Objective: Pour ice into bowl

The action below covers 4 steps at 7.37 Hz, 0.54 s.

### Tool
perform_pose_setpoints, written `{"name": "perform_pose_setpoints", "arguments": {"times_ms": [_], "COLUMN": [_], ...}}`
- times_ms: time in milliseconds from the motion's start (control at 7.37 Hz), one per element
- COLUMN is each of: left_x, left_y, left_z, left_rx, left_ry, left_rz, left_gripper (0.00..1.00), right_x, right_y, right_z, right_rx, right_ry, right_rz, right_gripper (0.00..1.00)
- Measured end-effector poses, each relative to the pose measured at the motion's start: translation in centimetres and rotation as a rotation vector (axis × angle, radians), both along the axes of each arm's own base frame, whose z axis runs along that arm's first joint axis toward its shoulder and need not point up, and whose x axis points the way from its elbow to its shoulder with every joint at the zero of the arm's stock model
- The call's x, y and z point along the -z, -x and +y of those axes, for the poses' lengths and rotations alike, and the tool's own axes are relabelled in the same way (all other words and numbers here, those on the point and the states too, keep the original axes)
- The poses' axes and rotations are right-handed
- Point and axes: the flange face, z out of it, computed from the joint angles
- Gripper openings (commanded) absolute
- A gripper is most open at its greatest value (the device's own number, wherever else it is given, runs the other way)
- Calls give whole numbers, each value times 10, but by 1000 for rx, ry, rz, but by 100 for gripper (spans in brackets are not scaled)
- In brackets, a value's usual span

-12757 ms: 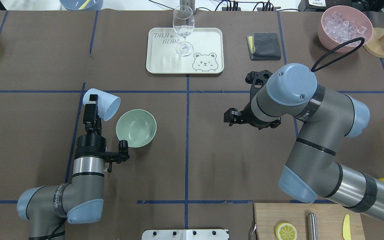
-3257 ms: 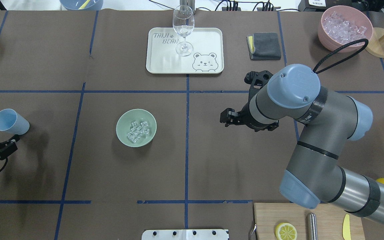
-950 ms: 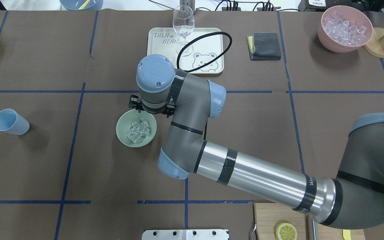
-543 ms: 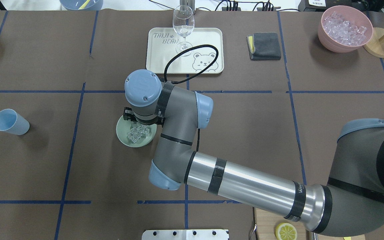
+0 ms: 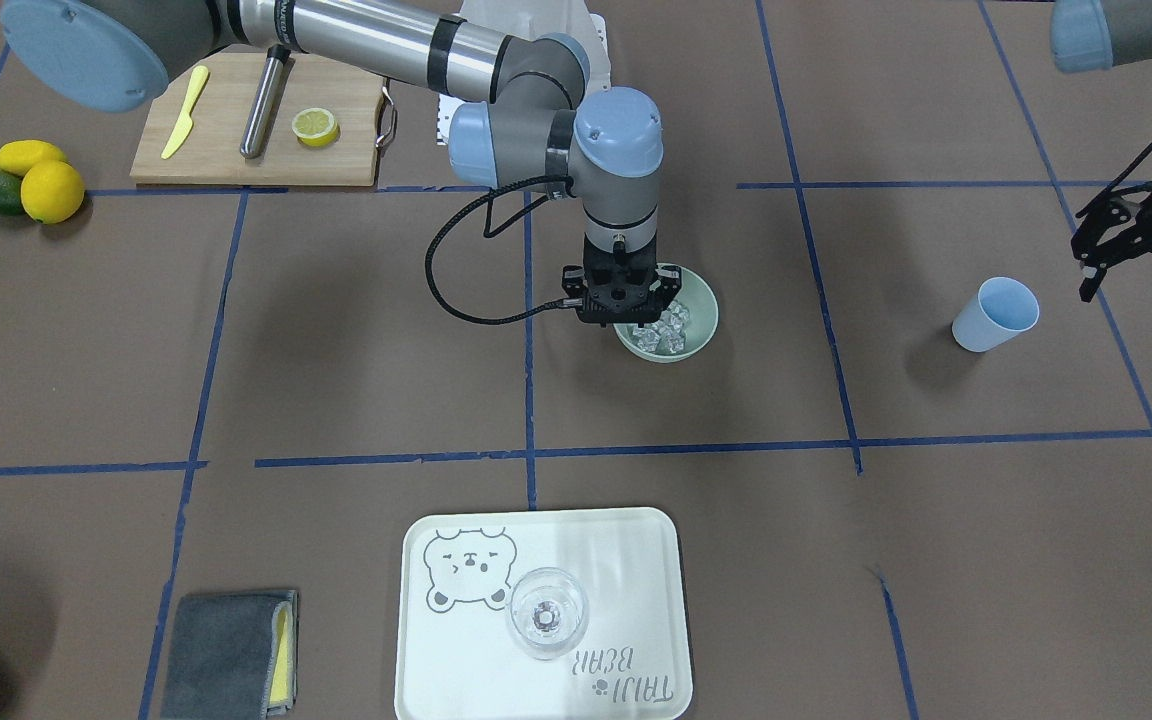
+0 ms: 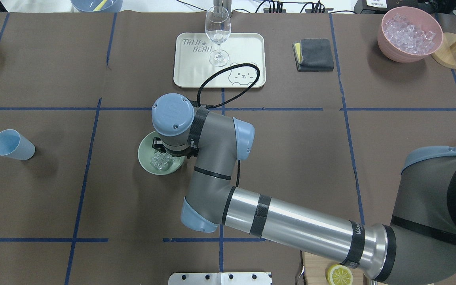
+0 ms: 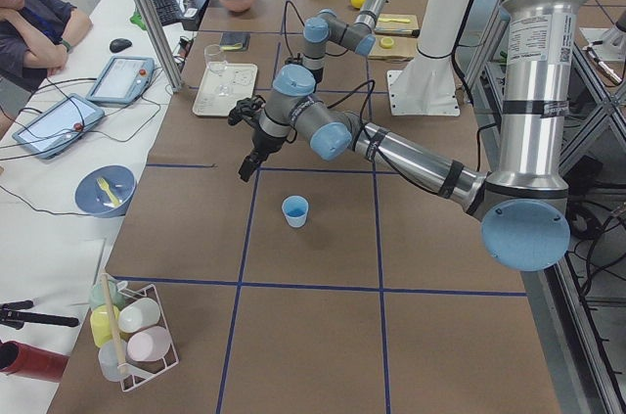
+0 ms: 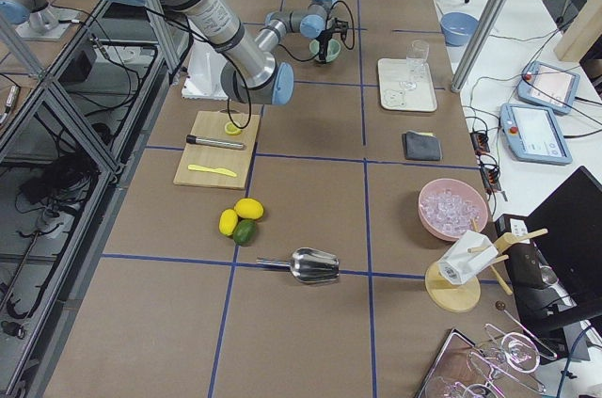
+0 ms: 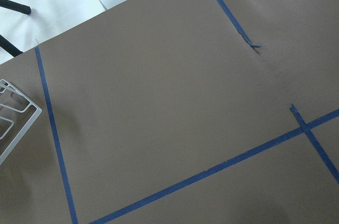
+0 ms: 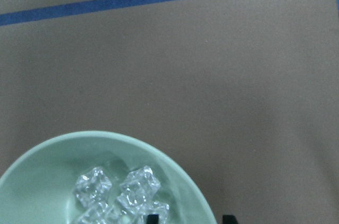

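Ice cubes lie loose inside, so I next need to pinch the green bowl by its rim (image 10: 197, 191) with my right gripper and keep it upright.
The sage-green bowl (image 5: 704, 308) sits left of the table's middle and holds several clear ice cubes (image 5: 671, 328). It also shows in the overhead view (image 6: 145, 155) with the ice (image 6: 161, 161), partly under my right wrist. My right gripper (image 5: 624, 322) reaches across and points down at the bowl's rim. In the right wrist view the bowl (image 10: 42, 181) and ice (image 10: 132, 187) fill the lower left, and the right gripper (image 10: 190, 218) is open, one fingertip (image 10: 153, 217) inside the rim and one outside. My left gripper (image 5: 1141, 240) is open and empty, raised beyond the blue cup (image 5: 996, 313).
The empty blue cup (image 6: 13, 144) stands upright at the far left. A tray (image 6: 244, 43) with a wine glass (image 6: 217, 35) stands at the back middle, a grey cloth (image 6: 314, 54) and a pink container (image 6: 386, 43) of clear pieces at the back right. A cutting board (image 5: 236, 130) lies near my base.
The ice went from the blue cup into the bowl and the cup was set down at the left. In the last second my right gripper came down onto the bowl's rim. The left arm drew away.
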Motion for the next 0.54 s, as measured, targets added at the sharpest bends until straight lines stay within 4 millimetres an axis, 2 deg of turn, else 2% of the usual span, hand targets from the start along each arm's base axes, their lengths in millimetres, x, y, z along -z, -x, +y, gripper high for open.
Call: {"name": "perform_pose_setpoints", "arguments": {"times_ms": [271, 543], "left_x": [-5, -26], "left_y": [4, 19], "left_z": [-9, -26], "left_rx": [5, -22], "left_ry": [5, 3], "left_rz": [-8, -46], "left_gripper": [100, 100], "right_x": [-3, -8], "right_y": [-9, -44], "right_z": [4, 16], "right_rx": [3, 5], "right_ry": [-5, -25], "right_rz": [-14, -68], "right_gripper": [0, 0]}}
